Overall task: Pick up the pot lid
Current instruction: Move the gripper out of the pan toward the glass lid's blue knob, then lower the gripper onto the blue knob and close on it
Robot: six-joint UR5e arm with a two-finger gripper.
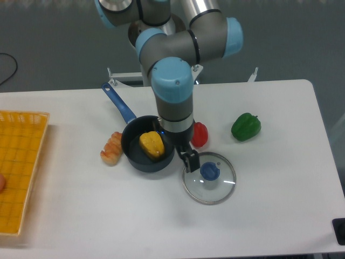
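Note:
My gripper grabs the lid by its narrow blue knob point(210, 171) next, since the lid's clear disc spreads wide and flat on the tabletop.
My gripper point(174, 143) is open, its two dark fingers spread apart with nothing visible between them. It hangs over the right side of the black pan, up and left of the lid in the view. The pot lid point(207, 192) lies on the table, a round clear disc with a metal rim and a blue knob point(210, 171) facing up. The nearer finger appears close to the lid's upper-left rim; its height above the table is hard to judge.
The black pan point(131, 150) has a blue handle and holds a yellow object point(152, 144). A red pepper point(200, 135) is partly behind the gripper. A green pepper point(246, 127) lies farther right, a brown croissant-like item point(112, 149) left, and a yellow basket point(20, 178) at the far left.

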